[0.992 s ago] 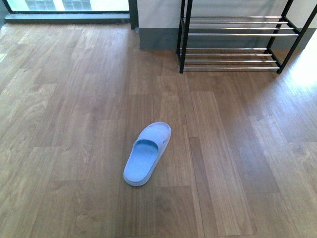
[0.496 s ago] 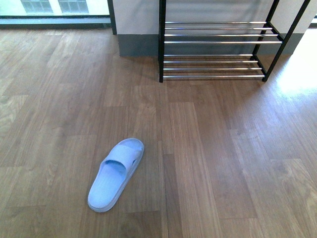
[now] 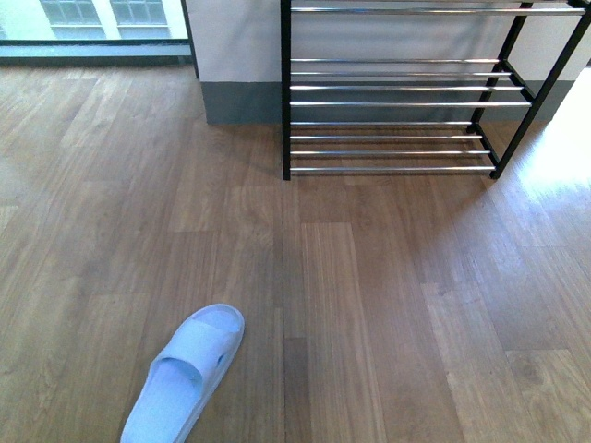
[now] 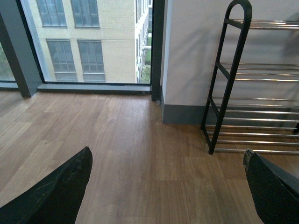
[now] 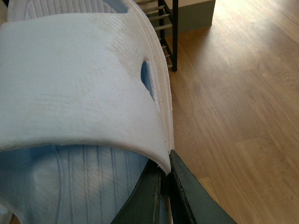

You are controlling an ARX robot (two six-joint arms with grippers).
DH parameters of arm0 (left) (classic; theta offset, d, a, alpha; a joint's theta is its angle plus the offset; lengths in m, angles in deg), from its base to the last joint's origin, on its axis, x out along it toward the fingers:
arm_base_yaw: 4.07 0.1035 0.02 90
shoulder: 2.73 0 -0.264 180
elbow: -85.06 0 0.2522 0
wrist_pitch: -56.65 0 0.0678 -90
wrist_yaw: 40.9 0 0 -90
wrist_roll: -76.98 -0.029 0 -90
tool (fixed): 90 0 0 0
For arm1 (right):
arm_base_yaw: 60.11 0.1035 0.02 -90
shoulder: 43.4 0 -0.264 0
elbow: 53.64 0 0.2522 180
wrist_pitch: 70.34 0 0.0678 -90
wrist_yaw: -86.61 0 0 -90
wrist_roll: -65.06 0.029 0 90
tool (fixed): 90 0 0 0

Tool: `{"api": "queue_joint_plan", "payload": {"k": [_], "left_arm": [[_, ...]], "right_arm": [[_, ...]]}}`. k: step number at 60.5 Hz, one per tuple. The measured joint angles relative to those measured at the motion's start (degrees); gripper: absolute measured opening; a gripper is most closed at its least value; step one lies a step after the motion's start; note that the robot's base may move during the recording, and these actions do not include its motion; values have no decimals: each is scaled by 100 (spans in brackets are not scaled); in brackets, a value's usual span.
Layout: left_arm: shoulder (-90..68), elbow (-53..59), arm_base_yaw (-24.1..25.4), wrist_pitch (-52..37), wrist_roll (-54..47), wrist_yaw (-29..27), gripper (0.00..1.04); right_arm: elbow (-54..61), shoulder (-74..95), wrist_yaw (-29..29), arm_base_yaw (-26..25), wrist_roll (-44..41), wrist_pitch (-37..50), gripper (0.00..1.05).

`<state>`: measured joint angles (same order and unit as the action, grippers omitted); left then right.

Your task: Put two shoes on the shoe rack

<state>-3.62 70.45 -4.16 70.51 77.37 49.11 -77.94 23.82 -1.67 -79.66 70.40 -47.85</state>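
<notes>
The slipper on the floor has its strap edge (image 3: 185,365) arched up over an open gap, while the slipper's sole (image 3: 164,406) lies flat, so the robot's left gripper needs to grab the slipper by that edge next.
One shoe, a light blue slipper (image 3: 183,377), lies on the wooden floor at the front view's lower left, toe pointing toward the rack. The shoe rack (image 3: 397,101), black frame with chrome bars, stands against the far wall, its shelves bare. Neither arm shows in the front view. My right gripper (image 5: 166,182) is shut on the strap edge of a second light blue slipper (image 5: 79,84), which fills that view, with the rack (image 5: 170,32) behind it. My left gripper (image 4: 168,186) is open above bare floor, nothing between its fingers (image 4: 56,196), the rack (image 4: 233,84) ahead.
A white wall with grey skirting (image 3: 240,97) runs behind the rack. A floor-to-ceiling window (image 4: 88,42) with a dark frame lies to the left of it. Wooden floor (image 3: 388,305) stretches between me and the rack.
The front view has closed in on the rack, which now looks larger and more central. The floor slipper has slid toward the lower left of the picture.
</notes>
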Motion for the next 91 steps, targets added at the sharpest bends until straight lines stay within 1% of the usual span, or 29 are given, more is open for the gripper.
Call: {"api": "queue_joint_plan", "payload": {"k": [16,18,19,20,21,23,24,27,31,34,36,39,40,43,44,48,50,55,60,66,77,91], "left_arm": [[-9,-2,-4,11,0,-39,95],[-166,-107,-122,339,-74,-481,95],[-343,-229,-256,671,-155,-815,95],[-463,-289,-321,813,-197,-986,95],[-772,-400,-442,1045,-289,-1318,95],[-1259,-470,-511,1093,-448,-1668,95],[-1587,-468,-511,999,-560,-1770,95],[-2267,-391,-507,660,-785,-1759,95],[-3305,-249,-463,-90,-1102,-1539,95],[-4232,-122,-424,-863,-1379,-1349,95],[-5042,-39,-374,-1569,-1613,-1217,95],[-6610,0,-240,-2948,-2046,-1117,95],[-6839,-2,-214,-3154,-2107,-1110,95],[-8028,-46,-85,-4190,-2433,-1099,95],[-8773,-105,-7,-4784,-2601,-1056,95],[-10782,-479,219,-6293,-3169,-966,95],[-11525,-713,308,-6743,-3403,-892,95],[-13108,-1338,474,-7278,-3832,-739,95],[-14408,-1991,544,-7364,-4096,-577,95],[-15208,-2583,481,-7267,-4019,-334,95],[-15993,-3504,155,-7014,-3366,-57,95],[-16530,-4492,-269,-6682,-2518,153,95]], "right_arm": [[0,0,2,0,0,0,2],[0,0,2,0,0,0,2],[0,0,4,0,0,0,2],[0,0,4,0,0,0,2],[0,0,4,0,0,0,2],[0,0,2,0,0,0,2],[0,0,2,0,0,0,2],[0,0,2,0,0,0,2],[0,0,2,0,0,0,2],[0,0,2,0,0,0,2],[0,0,2,0,0,0,2],[0,0,4,0,0,0,2],[0,0,2,0,0,0,2],[0,0,2,0,0,0,2],[0,0,2,0,0,0,2],[0,0,2,0,0,0,2],[0,0,2,0,0,0,2],[0,0,2,0,0,0,2],[0,0,2,0,0,0,2],[0,0,2,0,0,0,2],[0,0,2,0,0,0,2],[0,0,2,0,0,0,2]]}}
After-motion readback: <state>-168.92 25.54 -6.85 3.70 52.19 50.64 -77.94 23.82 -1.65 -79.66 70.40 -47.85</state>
